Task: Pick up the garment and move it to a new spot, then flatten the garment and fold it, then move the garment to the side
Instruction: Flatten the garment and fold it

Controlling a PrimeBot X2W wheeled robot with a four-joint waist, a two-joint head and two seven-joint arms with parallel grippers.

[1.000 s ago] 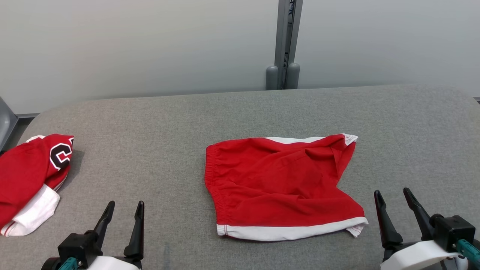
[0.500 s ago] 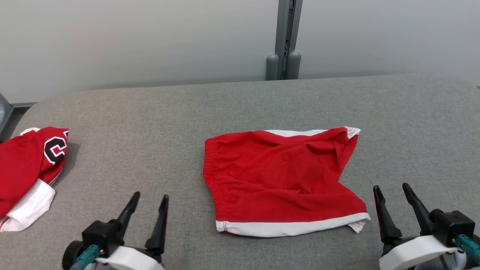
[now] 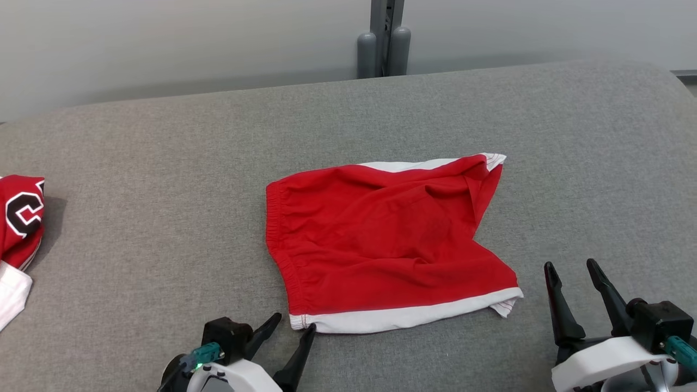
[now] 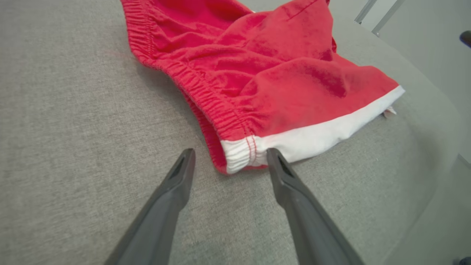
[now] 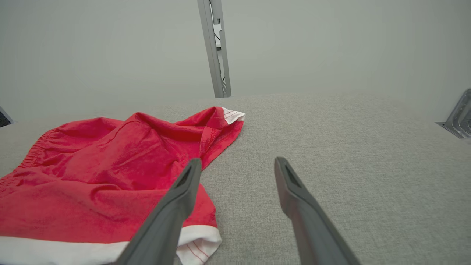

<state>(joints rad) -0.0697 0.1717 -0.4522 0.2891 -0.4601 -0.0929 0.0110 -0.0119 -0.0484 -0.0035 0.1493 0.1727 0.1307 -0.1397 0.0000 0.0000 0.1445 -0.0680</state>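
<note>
The garment's white-edged waistband corner stands up off the table while the red cloth [image 3: 392,238] lies slack behind it, so I should pinch the garment by its white-edged waistband corner [image 3: 299,320] with my left gripper next.
The garment [image 3: 381,239], red shorts with a white hem and an elastic waistband, lies rumpled in the middle of the grey padded table [image 3: 163,179]. My left gripper [image 3: 294,321] is open at the garment's near left corner, one fingertip touching or almost touching the white hem. In the left wrist view that corner of the garment [image 4: 239,154] sits between the open left gripper's [image 4: 230,151] tips, not clamped. My right gripper [image 3: 569,264] stands open just right of the garment's near right corner, off the cloth. The right wrist view shows the right gripper [image 5: 238,159] open beside the garment [image 5: 110,173].
Another red garment [image 3: 19,218] with a black letter and white trim lies at the table's left edge. A grey post [image 3: 384,38] stands behind the table against the pale wall. Bare grey surface stretches to the right of the shorts.
My left gripper has swung right and down to the garment's near left corner. The head camera has shifted, so the whole scene sits higher and further left. The right gripper has held still.
</note>
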